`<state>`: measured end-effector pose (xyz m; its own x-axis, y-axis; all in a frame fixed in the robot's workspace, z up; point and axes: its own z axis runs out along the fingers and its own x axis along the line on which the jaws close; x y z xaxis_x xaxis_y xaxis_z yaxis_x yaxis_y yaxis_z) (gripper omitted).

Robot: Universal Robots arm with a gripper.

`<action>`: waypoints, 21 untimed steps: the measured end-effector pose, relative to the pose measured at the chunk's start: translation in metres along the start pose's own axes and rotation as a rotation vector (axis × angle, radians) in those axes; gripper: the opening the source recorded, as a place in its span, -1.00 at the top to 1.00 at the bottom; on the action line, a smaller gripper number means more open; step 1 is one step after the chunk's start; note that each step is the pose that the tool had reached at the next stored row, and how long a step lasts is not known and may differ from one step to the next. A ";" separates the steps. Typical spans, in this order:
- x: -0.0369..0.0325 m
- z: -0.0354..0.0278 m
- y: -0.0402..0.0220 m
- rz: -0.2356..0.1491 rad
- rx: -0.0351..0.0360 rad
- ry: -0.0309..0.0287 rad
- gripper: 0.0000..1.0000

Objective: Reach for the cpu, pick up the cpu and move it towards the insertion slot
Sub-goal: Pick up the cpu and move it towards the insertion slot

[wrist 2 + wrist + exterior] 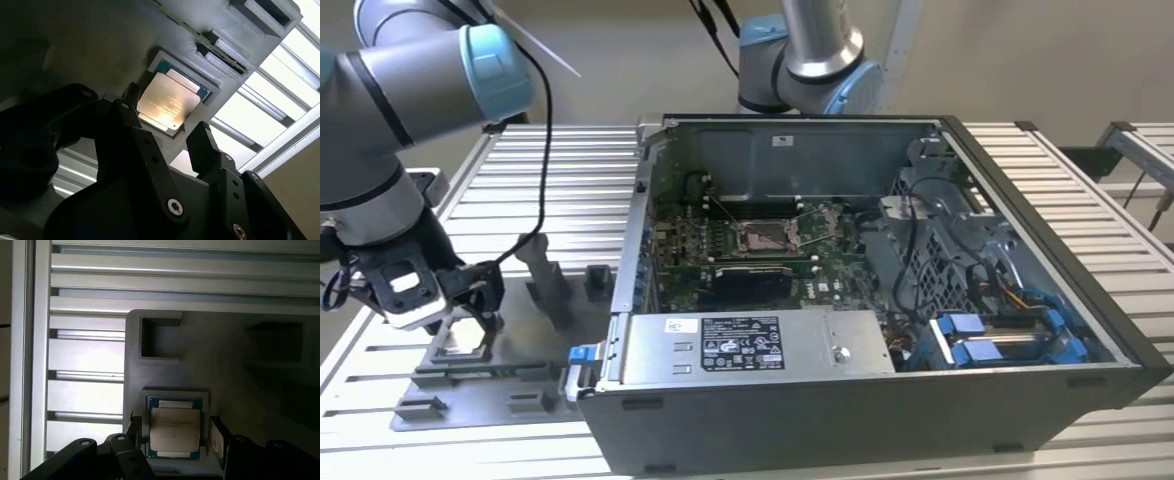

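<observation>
The gripper grabs the cpu by its open side edges next, where the fingertips have room. Tray brackets hug the cpu point(460, 337) at both ends.
The cpu point(460, 337) lies flat in a shallow recess of the grey plastic tray point(520, 385) at the exterior view's left, outside the computer case. Both wrist views show its pale silver face point(170, 102) point(175, 429). My gripper point(450, 312) hangs just above it, open. One black finger point(131, 97) stands at one side of the chip and the other finger point(202, 135) at the opposite side, neither touching it. The insertion slot point(761, 237), a shiny metal-framed socket, sits on the green board inside the case, well to the exterior view's right of the gripper.
The open computer case point(881, 400) stands beside the tray, its near wall higher than the tray. Upright grey blocks point(540, 270) rise from the tray between gripper and case. My arm's base point(807, 60) stands behind the case. A slatted metal table point(547, 170) lies underneath.
</observation>
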<state>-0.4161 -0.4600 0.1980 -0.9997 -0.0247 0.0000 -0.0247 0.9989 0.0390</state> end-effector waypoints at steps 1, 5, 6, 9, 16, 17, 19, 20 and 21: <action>0.0000 0.0008 -0.0002 -0.001 0.0001 0.0001 -1.00; 0.0000 0.0041 -0.0006 -0.008 0.0001 0.0004 -1.00; 0.0000 0.0049 -0.0007 -0.010 0.0000 0.0004 -1.00; 0.0000 0.0072 -0.0009 -0.014 0.0001 0.0006 -1.00; 0.0000 0.0100 -0.0011 -0.018 0.0002 0.0010 -1.00; 0.0000 0.0102 -0.0011 -0.018 0.0001 0.0008 -1.00; 0.0000 0.0103 -0.0011 -0.018 0.0000 0.0008 -1.00; 0.0000 0.0104 -0.0011 -0.018 0.0001 0.0008 -1.00; 0.0000 0.0105 -0.0011 -0.018 0.0000 0.0007 -1.00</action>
<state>-0.4161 -0.4607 0.1875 -0.9991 -0.0428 0.0000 -0.0427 0.9983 0.0390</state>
